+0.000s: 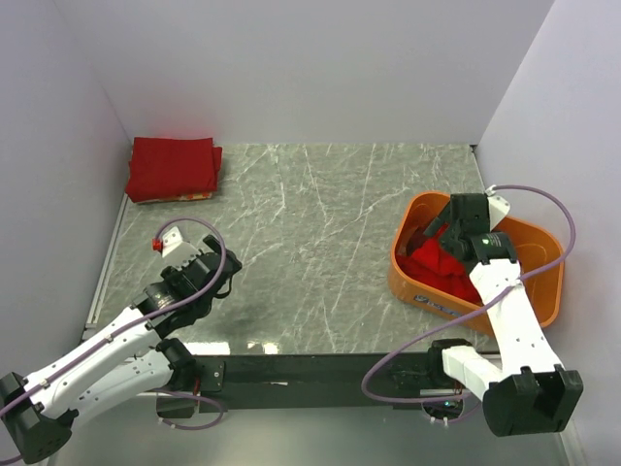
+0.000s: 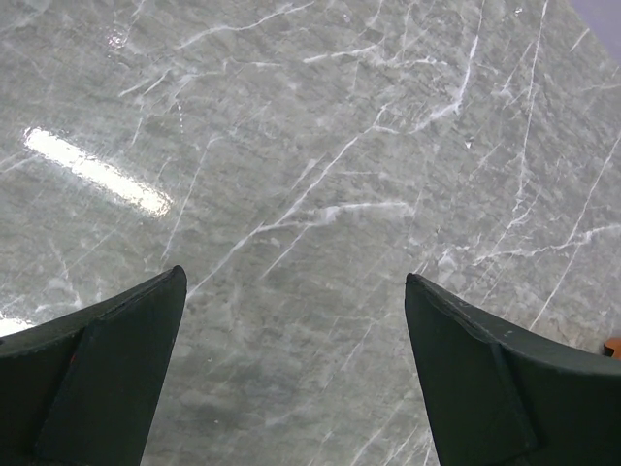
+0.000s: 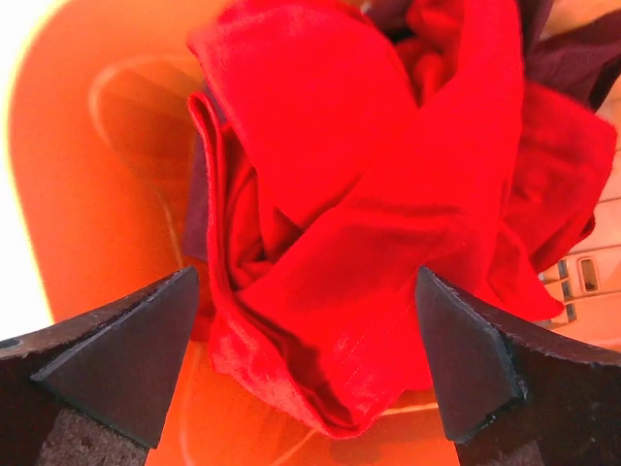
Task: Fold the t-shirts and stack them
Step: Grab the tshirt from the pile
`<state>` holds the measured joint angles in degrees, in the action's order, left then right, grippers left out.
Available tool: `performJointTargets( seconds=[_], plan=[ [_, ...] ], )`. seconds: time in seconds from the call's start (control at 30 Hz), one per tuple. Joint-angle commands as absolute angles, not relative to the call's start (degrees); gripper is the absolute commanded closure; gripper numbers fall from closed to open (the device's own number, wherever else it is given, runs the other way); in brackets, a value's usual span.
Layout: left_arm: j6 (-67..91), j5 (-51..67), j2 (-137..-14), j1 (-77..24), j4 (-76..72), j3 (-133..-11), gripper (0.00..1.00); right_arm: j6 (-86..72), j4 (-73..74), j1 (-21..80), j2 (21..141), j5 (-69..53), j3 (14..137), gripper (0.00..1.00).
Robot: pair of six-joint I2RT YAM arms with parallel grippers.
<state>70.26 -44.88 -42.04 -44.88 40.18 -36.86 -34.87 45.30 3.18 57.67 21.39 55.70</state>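
My right gripper's fingers are still above the folds of the red shirt (image 3: 340,243) in the right wrist view, so it comes down next, as it is not yet ready to close.
A stack of folded red t-shirts (image 1: 173,168) lies at the far left corner of the table. Crumpled bright red t-shirts (image 1: 439,264) fill the orange tub (image 1: 539,254) at the right; a dark maroon one (image 3: 572,53) shows at the pile's edge. My right gripper (image 1: 441,233) hangs over the tub, open, its jaws either side of a red shirt (image 3: 340,243) just below, not closed on it. My left gripper (image 1: 221,267) is open and empty above bare table at the left; its fingers (image 2: 116,359) frame only marble.
The grey marble table (image 1: 310,243) is walled on three sides by white panels. The orange tub's wall (image 3: 87,184) is close to my right gripper's left finger. A black rail (image 1: 310,369) runs along the near edge between the arm bases.
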Motion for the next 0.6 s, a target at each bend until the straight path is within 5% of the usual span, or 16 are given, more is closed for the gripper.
performJointTargets(
  seconds=[0.0, 0.1, 0.2, 0.33, 0.43, 0.57],
  plan=[
    [69.4, -46.1, -41.4, -45.1, 38.6, -36.7, 0.01, -34.4, 44.2, 1.9, 58.1, 18.6, 54.2, 0.02],
    [69.8, -45.9, -41.4, -45.1, 38.9, -37.0, 0.00, -34.2, 43.7, 1.5, 61.0, 17.3, 54.1, 0.06],
    [70.6, -46.4, -41.5, -45.1, 39.6, -37.0, 0.01, -34.0, 42.4, 1.1, 61.9, 15.7, 53.4, 0.21],
    [71.4, -47.2, -41.5, -45.2, 40.6, -37.3, 0.01, -35.0, 41.6, 1.0, 61.3, 17.5, 52.9, 0.81],
    [71.3, -47.1, -41.3, -45.1, 40.1, -37.3, 0.00, -35.0, 42.1, 1.1, 59.5, 19.3, 53.7, 1.00],
    [69.3, -46.1, -40.7, -45.2, 37.8, -36.6, 0.01, -34.4, 43.1, 1.0, 56.3, 21.3, 55.5, 1.00]
  ],
)
